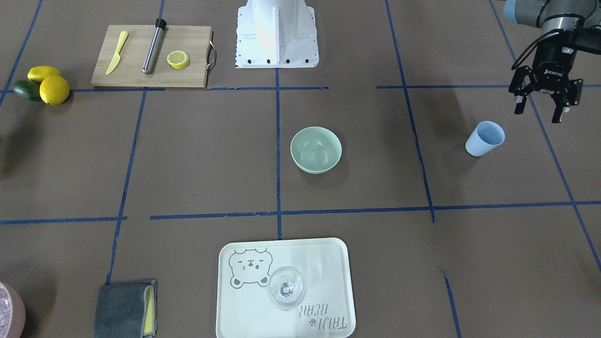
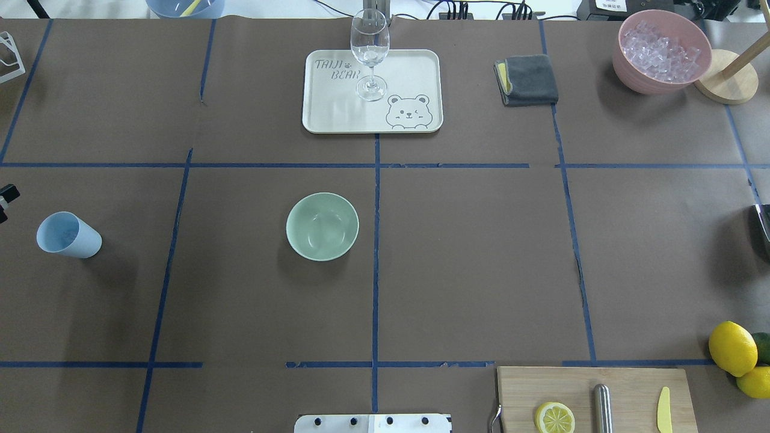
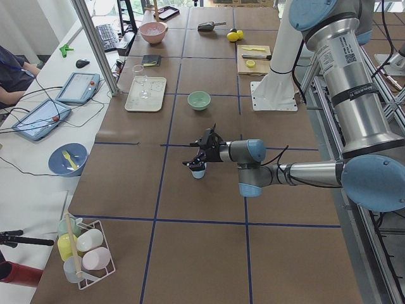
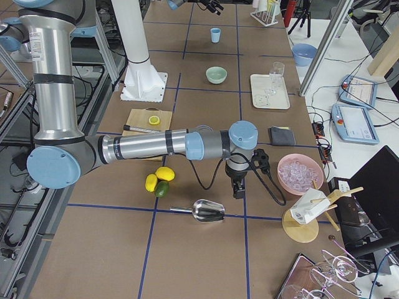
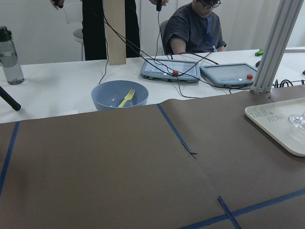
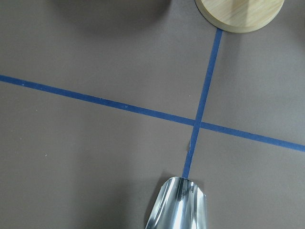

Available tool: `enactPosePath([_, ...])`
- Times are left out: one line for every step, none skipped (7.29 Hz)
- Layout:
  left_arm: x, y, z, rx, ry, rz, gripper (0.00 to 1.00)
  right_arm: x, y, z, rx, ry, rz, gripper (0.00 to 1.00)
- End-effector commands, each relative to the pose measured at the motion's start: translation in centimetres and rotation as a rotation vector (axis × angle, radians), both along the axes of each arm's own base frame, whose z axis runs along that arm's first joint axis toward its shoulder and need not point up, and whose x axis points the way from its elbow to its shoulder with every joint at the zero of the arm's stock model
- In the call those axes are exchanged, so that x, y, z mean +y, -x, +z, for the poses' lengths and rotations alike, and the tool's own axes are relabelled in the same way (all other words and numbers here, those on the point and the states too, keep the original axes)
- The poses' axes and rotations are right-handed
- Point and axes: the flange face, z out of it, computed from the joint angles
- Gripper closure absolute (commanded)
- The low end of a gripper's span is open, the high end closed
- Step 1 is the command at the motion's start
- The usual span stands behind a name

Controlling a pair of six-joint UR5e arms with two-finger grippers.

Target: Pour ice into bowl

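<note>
I should grab the light blue cup around its cylindrical body [image 1: 479, 143] with my left gripper next. Then it can pour ice into the bowl [image 1: 315, 151].
The pale mint-green bowl [image 1: 315, 151] stands empty near the table's middle; it also shows in the overhead view [image 2: 322, 227]. The ice [image 2: 660, 48] is a heap of clear cubes in a pink container [image 2: 634, 75] at the far right corner. My left gripper [image 1: 539, 110] is open and empty, hovering just above and behind a light blue cup [image 1: 486, 137]. My right gripper [image 4: 238, 187] points down at the table between the pink container and a metal scoop [image 4: 207, 212]. It is open. The scoop's tip shows in the right wrist view [image 6: 178, 205].
A tray [image 2: 409, 66] holds a wine glass [image 2: 369, 51]. A grey cloth [image 2: 528, 79] lies beside it. A cutting board [image 1: 136, 70] carries a lemon slice, a yellow knife and a metal rod. Lemons and a lime [image 1: 44, 84] lie near it. A wooden stand base [image 2: 725, 84] is by the pink container.
</note>
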Motion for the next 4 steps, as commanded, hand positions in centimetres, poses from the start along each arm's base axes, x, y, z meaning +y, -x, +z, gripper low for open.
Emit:
enactPosePath([2.2, -3.0, 2.0, -0.019, 0.005, -0.076, 0.00, 0.9, -0.5, 0.3, -0.001, 0.006, 0.009, 0.00])
enactPosePath([3.1, -4.1, 3.1, -0.021, 0.012, -0.092, 0.00, 1.0, -0.6, 0.3, -0.001, 0.006, 0.010, 0.00])
enactPosePath([4.1, -5.4, 3.1, -0.020, -0.001, -0.096, 0.00, 1.0, -0.7, 0.3, -0.001, 0.006, 0.013, 0.00])
enactPosePath([5.0, -6.5, 3.3, -0.012, -0.005, -0.101, 0.00, 1.0, -1.0, 0.3, -0.002, 0.005, 0.016, 0.00])
